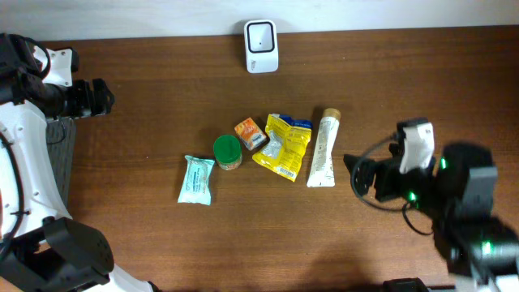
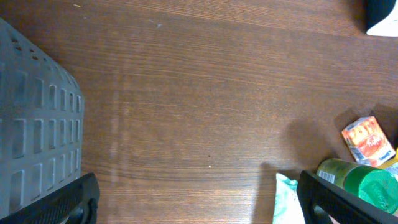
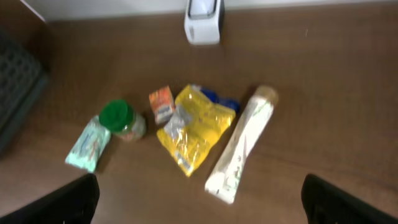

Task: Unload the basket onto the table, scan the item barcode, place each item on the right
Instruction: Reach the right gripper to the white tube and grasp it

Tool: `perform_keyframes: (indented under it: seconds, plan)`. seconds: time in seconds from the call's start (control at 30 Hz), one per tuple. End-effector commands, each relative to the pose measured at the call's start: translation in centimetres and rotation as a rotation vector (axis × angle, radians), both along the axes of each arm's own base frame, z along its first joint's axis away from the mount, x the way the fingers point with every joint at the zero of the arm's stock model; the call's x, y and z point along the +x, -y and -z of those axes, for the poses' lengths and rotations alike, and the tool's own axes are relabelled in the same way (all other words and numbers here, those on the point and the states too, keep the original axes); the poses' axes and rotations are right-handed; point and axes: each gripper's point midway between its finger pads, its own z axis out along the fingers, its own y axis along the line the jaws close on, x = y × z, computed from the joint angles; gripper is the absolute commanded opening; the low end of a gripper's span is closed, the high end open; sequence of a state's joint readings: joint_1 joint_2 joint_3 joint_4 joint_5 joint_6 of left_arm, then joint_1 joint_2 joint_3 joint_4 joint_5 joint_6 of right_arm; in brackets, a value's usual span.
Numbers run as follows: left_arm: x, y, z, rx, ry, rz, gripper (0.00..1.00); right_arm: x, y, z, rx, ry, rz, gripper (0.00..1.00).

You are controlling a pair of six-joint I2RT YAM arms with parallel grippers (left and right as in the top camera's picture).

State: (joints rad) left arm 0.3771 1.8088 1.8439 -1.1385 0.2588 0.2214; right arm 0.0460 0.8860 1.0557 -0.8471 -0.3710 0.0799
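Observation:
Next, my right gripper grabs the white tube around the middle of its body, so it can lift the tube off the table and carry it to the scanner.
A white barcode scanner stands at the table's far edge. In the middle lie a teal packet, a green-lidded jar, a small orange box, a yellow bag and a white tube. My left gripper hovers open at the far left, well away from them. In its wrist view the jar, orange box and teal packet sit at the right edge. My right gripper is open just right of the tube, holding nothing.
A grey perforated basket sits at the left table edge, below the left gripper; it fills the left of the left wrist view as basket. Bare wood lies between the basket and the items, and in front of them.

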Motion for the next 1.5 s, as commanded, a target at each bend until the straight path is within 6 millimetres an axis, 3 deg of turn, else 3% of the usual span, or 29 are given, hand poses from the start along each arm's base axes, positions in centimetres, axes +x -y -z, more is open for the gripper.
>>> perform_keyframes:
  seconds: [0.0,0.2,0.27,0.4,0.77,1.0,1.27,1.33,1.4,1.43,1.47]
  plan:
    - [0.3,0.2,0.1,-0.005,0.003,0.021,0.99,2.3,-0.6,-0.6,0.013,-0.088,-0.016,0.98]
    - [0.3,0.2,0.1,-0.005,0.003,0.021,0.99,4.4,-1.9,4.2,0.059,-0.285,-0.070,1.00]
    - [0.3,0.2,0.1,-0.005,0.003,0.021,0.99,4.7,-1.9,6.6,0.057,-0.385,-0.067,0.88]
    - [0.3,0.2,0.1,-0.005,0.003,0.021,0.99,4.7,-1.8,11.5,0.045,-0.577,-0.057,0.75]
    - [0.3,0.2,0.1,-0.005,0.003,0.021,0.99,6.2,-1.9,21.7,0.034,-0.774,-0.066,0.68]
    - [0.3,0.2,0.1,-0.005,0.003,0.021,0.99,8.4,-2.1,24.6,0.064,-0.715,-0.032,0.67]
    - [0.3,0.2,0.1,-0.005,0.003,0.021,0.99,9.0,-2.2,27.0,0.088,-0.730,0.005,0.44]
    - [0.3,0.2,0.1,-0.005,0.003,0.021,0.99,8.9,-2.2,27.5,0.087,-0.741,0.006,0.36]
    - [0.3,0.2,0.1,-0.005,0.003,0.021,0.99,8.8,-2.2,27.7,0.087,-0.747,0.007,0.18]
    - [0.3,0.2,0.1,-0.005,0.003,0.021,0.99,8.8,-2.2,27.7,0.087,-0.748,0.007,0.04]
    - [0.3,0.2,0.1,-0.005,0.003,0.021,0.99,8.8,-2.2,27.7,0.087,-0.748,0.007,0.04]
